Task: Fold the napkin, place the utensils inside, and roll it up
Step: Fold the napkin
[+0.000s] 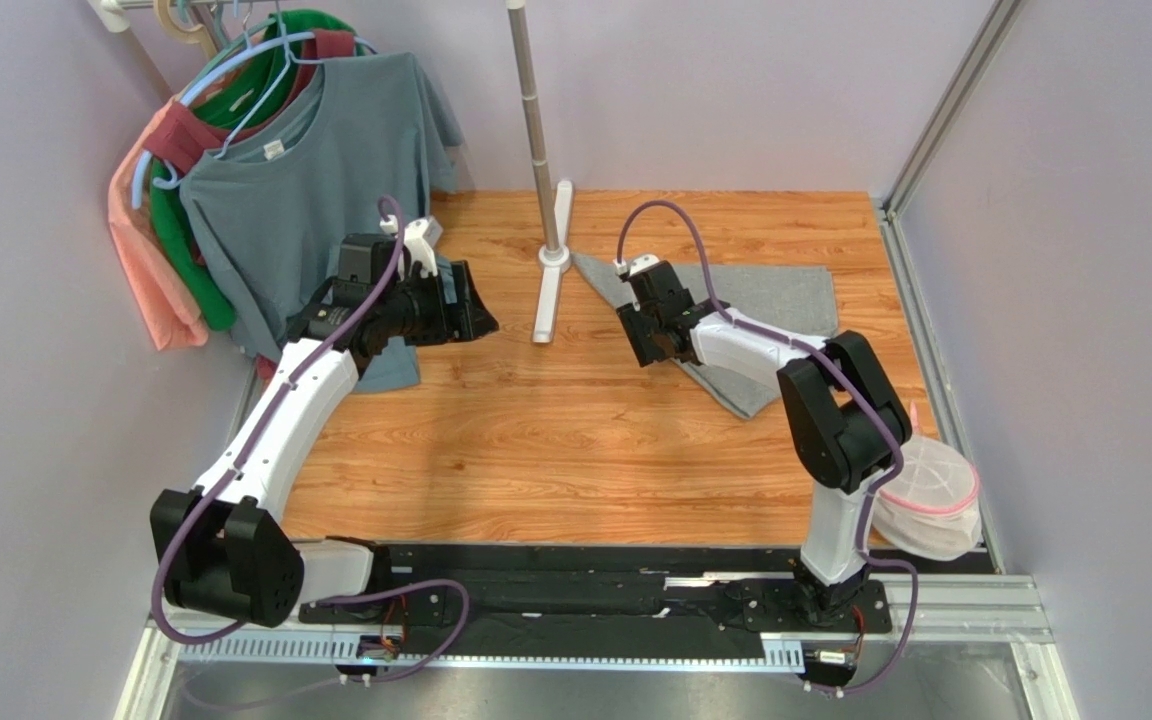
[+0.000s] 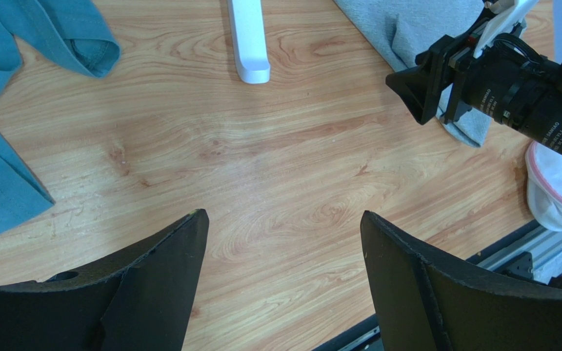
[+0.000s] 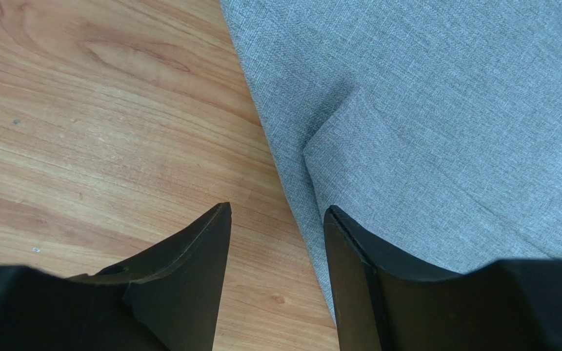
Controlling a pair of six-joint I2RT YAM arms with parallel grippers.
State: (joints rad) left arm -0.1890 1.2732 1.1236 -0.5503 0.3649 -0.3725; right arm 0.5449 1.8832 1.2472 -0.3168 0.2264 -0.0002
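Observation:
I will next use my right gripper to grab the grey napkin by its edge (image 3: 295, 194) beside the turned-over flap. The napkin's corner then stays free for my left gripper to fold.
The grey napkin (image 1: 778, 300) lies flat at the back right of the wooden table, with a small flap turned over near its left edge (image 3: 357, 139). My right gripper (image 1: 642, 348) hangs open at that left edge (image 3: 276, 208). One finger is over bare wood and the other finger (image 3: 379, 270) is over the cloth's border, with nothing between them. My left gripper (image 1: 480, 315) is open above bare wood left of centre (image 2: 284, 213), well away from the napkin (image 2: 408, 29). The utensils are out of view.
Several T-shirts (image 1: 297, 180) hang on a rack at the back left, and a blue-grey one (image 2: 13, 44) drapes onto the table. A white stand (image 1: 552, 270) rises at the back centre. A white mesh bag (image 1: 928, 495) sits by the right arm's base.

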